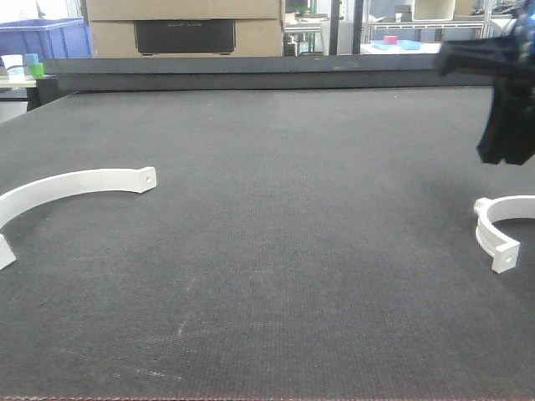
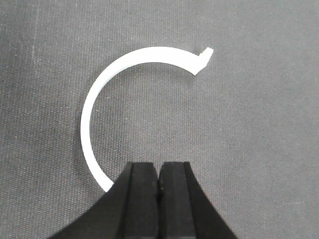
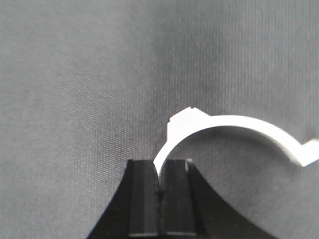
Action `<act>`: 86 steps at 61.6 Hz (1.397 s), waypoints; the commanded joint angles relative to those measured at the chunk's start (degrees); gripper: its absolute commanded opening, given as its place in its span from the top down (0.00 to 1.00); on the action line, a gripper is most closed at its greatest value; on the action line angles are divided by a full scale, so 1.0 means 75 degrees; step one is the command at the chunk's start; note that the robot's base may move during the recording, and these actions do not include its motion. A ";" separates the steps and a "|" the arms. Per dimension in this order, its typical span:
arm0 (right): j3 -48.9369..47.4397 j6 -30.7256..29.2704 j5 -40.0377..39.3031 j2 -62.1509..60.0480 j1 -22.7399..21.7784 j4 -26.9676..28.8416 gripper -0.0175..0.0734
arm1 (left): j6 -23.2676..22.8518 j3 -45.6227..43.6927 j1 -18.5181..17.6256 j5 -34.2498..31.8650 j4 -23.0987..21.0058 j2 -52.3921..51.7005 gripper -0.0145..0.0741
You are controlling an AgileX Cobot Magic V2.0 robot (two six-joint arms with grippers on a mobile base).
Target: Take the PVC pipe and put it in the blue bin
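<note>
The robot's right gripper should grab the smaller white C-shaped piece next by its curved section (image 1: 495,209) beside the tab. Then it can lift the piece up off the table.
A large white curved PVC piece (image 1: 75,184) lies on the dark mat at the left; in the left wrist view it (image 2: 99,99) is an open arc just beyond my left gripper (image 2: 159,165), which is shut and empty above the mat. A smaller white curved PVC piece (image 1: 500,227) lies at the right edge. My right gripper (image 1: 504,157) hangs above and behind it, shut. In the right wrist view the arc (image 3: 224,124) runs down behind the closed fingertips of that gripper (image 3: 159,162). A blue bin (image 1: 46,38) stands beyond the table at the back left.
The dark textured mat (image 1: 276,251) covers the whole table. A dark raised ledge (image 1: 251,71) runs along the far edge. A cardboard box (image 1: 184,25) and shelving stand behind it. Small coloured items (image 1: 32,65) sit at the far left.
</note>
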 commanded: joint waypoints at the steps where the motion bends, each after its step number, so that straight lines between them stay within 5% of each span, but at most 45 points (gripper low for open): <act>1: -0.0223 0.0723 0.0225 0.0191 0.0158 -0.0354 0.96 | -0.0008 -0.0023 0.0032 0.0002 -0.0113 -0.0006 0.96; 14: -0.0253 0.1122 0.0596 0.0513 0.0157 -0.0354 0.91 | -0.0008 -0.0023 0.0032 0.0081 -0.0087 -0.0006 0.96; 28: -0.0253 0.1158 0.0615 0.0654 0.0157 -0.0311 0.54 | -0.0008 -0.0023 0.0032 0.0084 -0.0054 -0.0006 0.96; 32: -0.0253 0.1158 0.0568 0.0749 0.0157 -0.0311 0.50 | -0.0008 -0.0023 0.0032 0.0084 -0.0054 -0.0006 0.96; 86: -0.0223 0.1158 0.0056 0.1506 0.0157 -0.0256 0.50 | -0.0008 0.0250 0.0032 0.0162 -0.0023 -0.0006 0.96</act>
